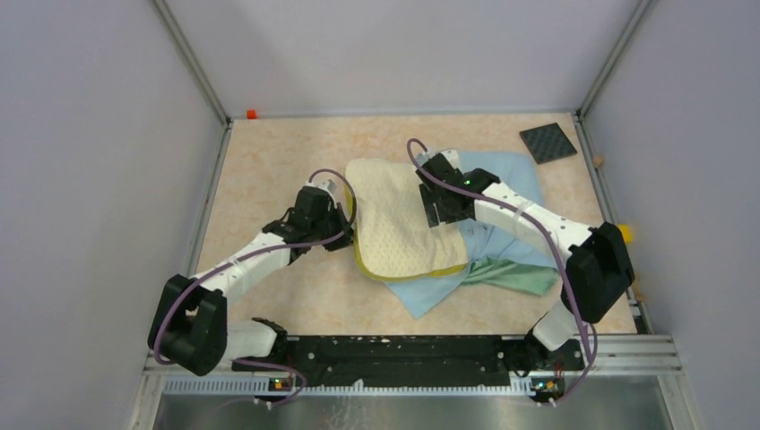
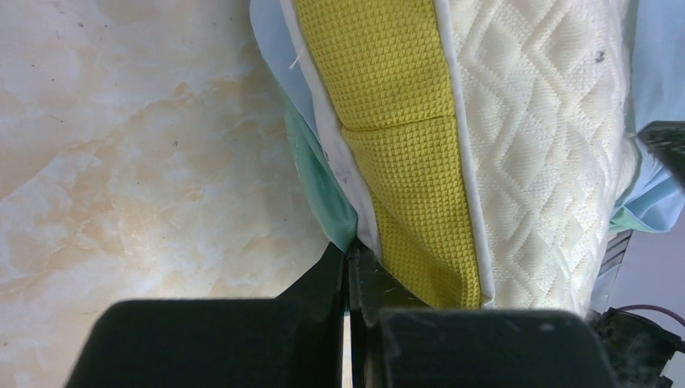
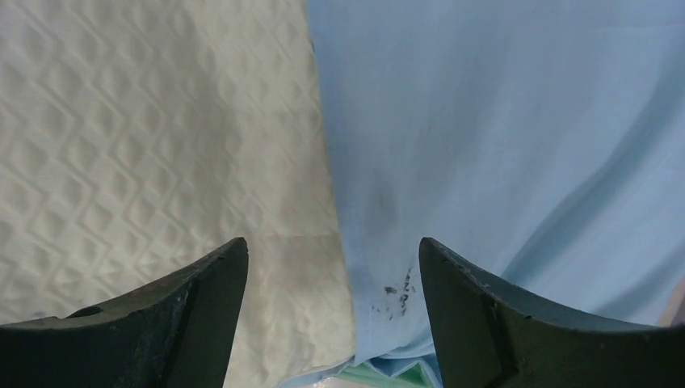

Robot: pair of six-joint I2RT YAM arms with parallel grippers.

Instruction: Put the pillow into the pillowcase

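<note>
My right gripper lowers first, then closes on the pillowcase. The pillowcase's edge (image 1: 461, 232) (image 3: 342, 252) lies below its fingers, so closing now would miss that edge.
The cream quilted pillow (image 1: 394, 219) lies mid-table, partly over the light-blue pillowcase (image 1: 515, 179), whose green reverse shows at the front right. My left gripper (image 1: 345, 237) sits at the pillow's left edge. In the left wrist view it (image 2: 349, 259) is shut on the green-and-blue edge of the pillowcase (image 2: 319, 178), beside the pillow's yellow band (image 2: 388, 121). My right gripper (image 1: 445, 213) hovers over the pillow's right edge. In the right wrist view it (image 3: 333, 250) is open and empty, straddling the line between the pillow (image 3: 145, 129) and the pillowcase (image 3: 501, 121).
A black textured square pad (image 1: 548, 141) lies at the back right of the beige table (image 1: 269, 161). Grey walls enclose the table on three sides. A small orange object (image 1: 252, 114) sits at the back left corner and a yellow one (image 1: 625, 235) at the right edge.
</note>
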